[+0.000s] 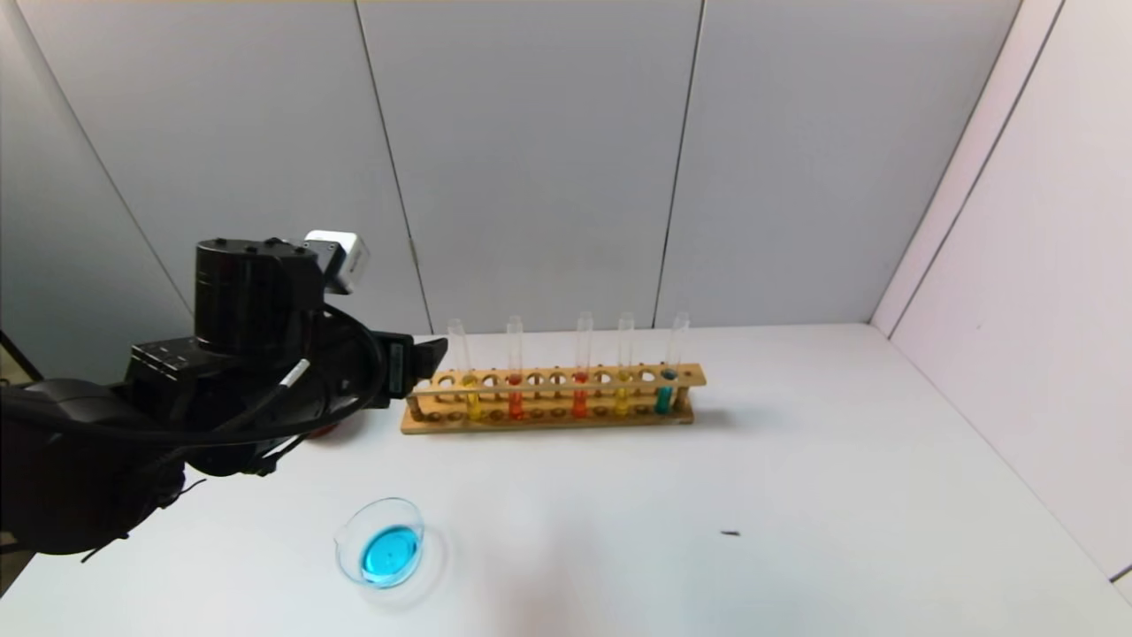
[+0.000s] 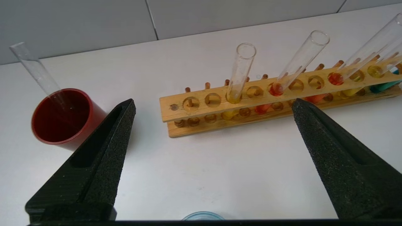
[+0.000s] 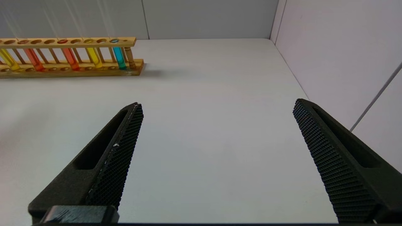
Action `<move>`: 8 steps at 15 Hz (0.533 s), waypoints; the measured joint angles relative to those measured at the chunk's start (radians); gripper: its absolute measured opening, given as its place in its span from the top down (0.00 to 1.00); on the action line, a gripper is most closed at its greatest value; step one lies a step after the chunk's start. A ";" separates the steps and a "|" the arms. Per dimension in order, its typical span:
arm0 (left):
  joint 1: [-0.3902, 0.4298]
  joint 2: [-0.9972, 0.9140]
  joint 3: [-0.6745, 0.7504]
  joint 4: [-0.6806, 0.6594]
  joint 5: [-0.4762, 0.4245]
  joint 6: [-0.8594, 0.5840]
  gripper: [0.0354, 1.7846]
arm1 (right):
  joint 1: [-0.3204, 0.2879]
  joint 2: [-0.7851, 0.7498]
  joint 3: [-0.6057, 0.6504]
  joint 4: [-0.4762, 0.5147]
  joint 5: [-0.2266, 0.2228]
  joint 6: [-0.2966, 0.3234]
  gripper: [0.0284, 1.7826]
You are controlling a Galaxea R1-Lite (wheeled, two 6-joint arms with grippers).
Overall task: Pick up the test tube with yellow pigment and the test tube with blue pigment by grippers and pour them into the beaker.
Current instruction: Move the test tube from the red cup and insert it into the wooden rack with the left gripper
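My left gripper grabs the yellow tube by its clear upper end (image 1: 457, 335) next, since the wooden rack closes around the tube's lower half.
The beaker (image 1: 385, 548) stands at the table's front left and holds bright blue liquid; its rim shows in the left wrist view (image 2: 202, 216). Two tubes with yellow liquid stand in the wooden rack (image 1: 548, 416): one near its left end (image 1: 469, 389) (image 2: 239, 72), one further right (image 1: 623, 380). A tube with blue liquid stands at the rack's right end. An empty clear tube (image 2: 34, 67) leans in the red cup (image 2: 62, 116). My left gripper (image 1: 424, 358) (image 2: 213, 103) is open and empty, just left of the rack, facing it. My right gripper (image 3: 216, 105) is open and empty over bare table.
Two orange-liquid tubes (image 1: 516, 394) (image 1: 580, 389) also stand in the rack. Grey walls close the back and right side. A small dark speck (image 1: 730, 533) lies on the table's right half.
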 joint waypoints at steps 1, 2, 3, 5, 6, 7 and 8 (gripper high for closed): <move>-0.020 0.022 -0.004 -0.016 0.014 -0.013 0.02 | 0.000 0.000 0.000 0.000 0.000 0.000 0.02; -0.038 0.052 -0.009 -0.040 0.027 -0.020 0.02 | 0.000 0.000 0.000 0.000 0.000 0.000 0.02; -0.049 0.084 -0.013 -0.071 0.039 -0.022 0.02 | 0.000 0.000 0.000 0.000 0.000 0.000 0.02; -0.061 0.159 -0.031 -0.145 0.066 -0.024 0.02 | -0.001 0.000 0.000 0.000 0.000 0.000 0.02; -0.063 0.194 -0.047 -0.172 0.074 -0.025 0.02 | -0.001 0.000 0.000 0.000 0.000 0.000 0.02; -0.064 0.225 -0.064 -0.185 0.077 -0.025 0.02 | -0.001 0.000 0.000 0.000 0.000 0.000 0.02; -0.064 0.253 -0.082 -0.188 0.079 -0.025 0.02 | -0.001 0.000 0.000 0.000 0.000 0.000 0.02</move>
